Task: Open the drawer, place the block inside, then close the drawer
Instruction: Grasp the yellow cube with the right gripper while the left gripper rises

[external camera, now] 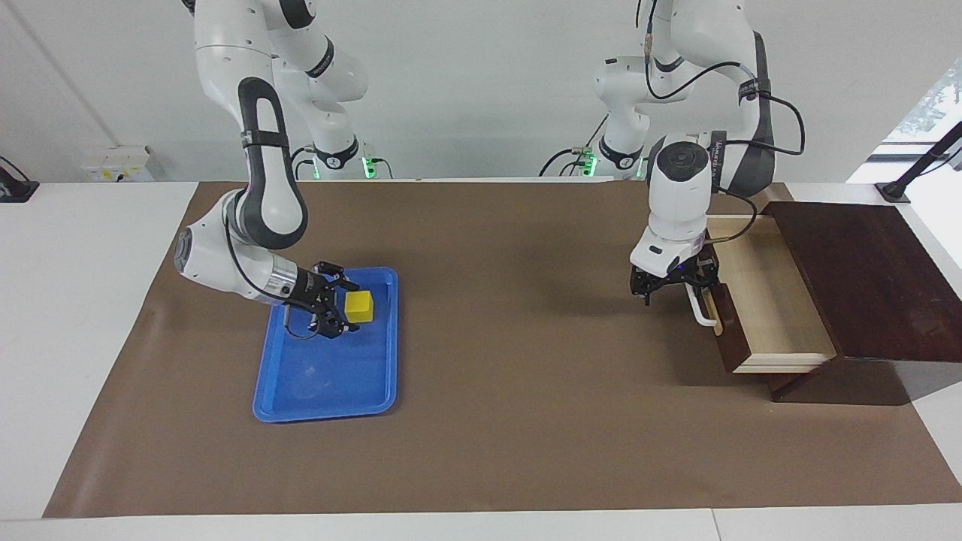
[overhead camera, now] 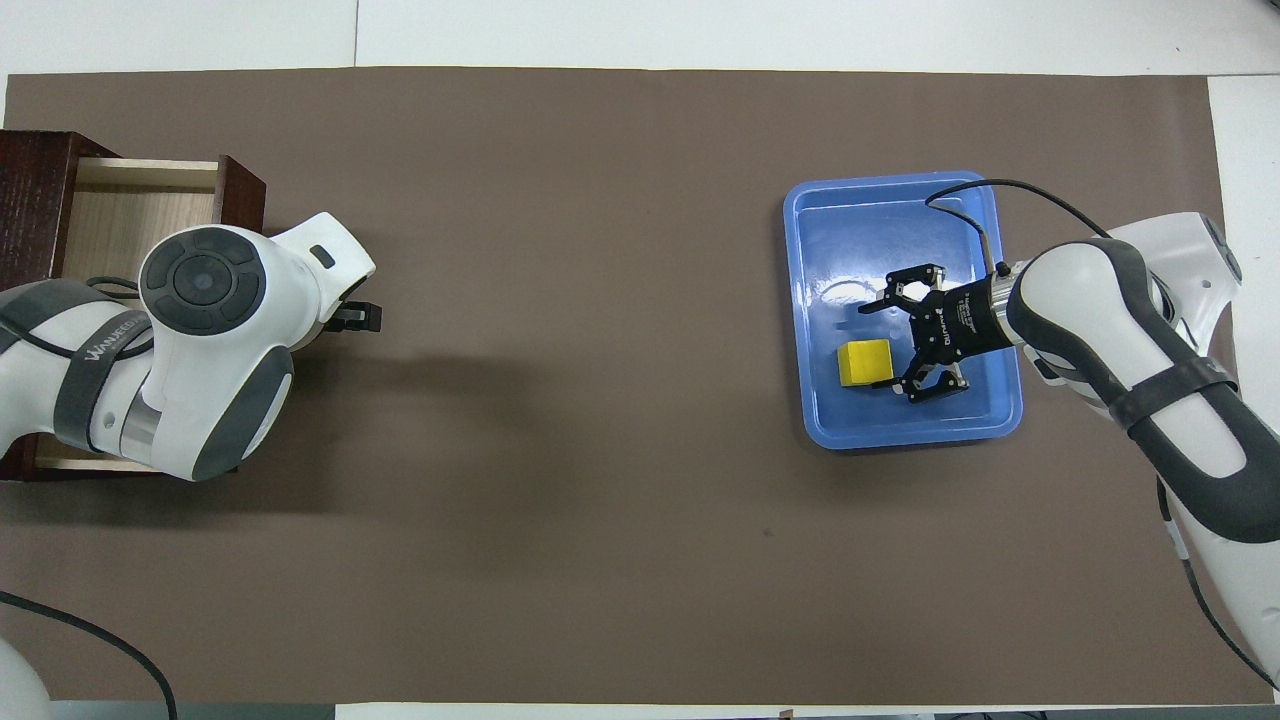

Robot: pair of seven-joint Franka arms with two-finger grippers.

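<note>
The block needs to go inside the drawer. My right gripper will grab the yellow block by its sides.
The drawer stands pulled out of its dark wooden box at the left arm's end of the table, and its pale interior is empty. My left gripper hangs open just beside the white bar handle, on the side toward the table's middle. In the overhead view the arm covers it, apart from one finger. The yellow block lies in the blue tray at the right arm's end. My right gripper is low in the tray, open, its fingertips right beside the block.
Brown paper covers the table between the tray and the drawer. The left arm's wrist hangs over the open drawer. A cable loops from the right wrist over the tray.
</note>
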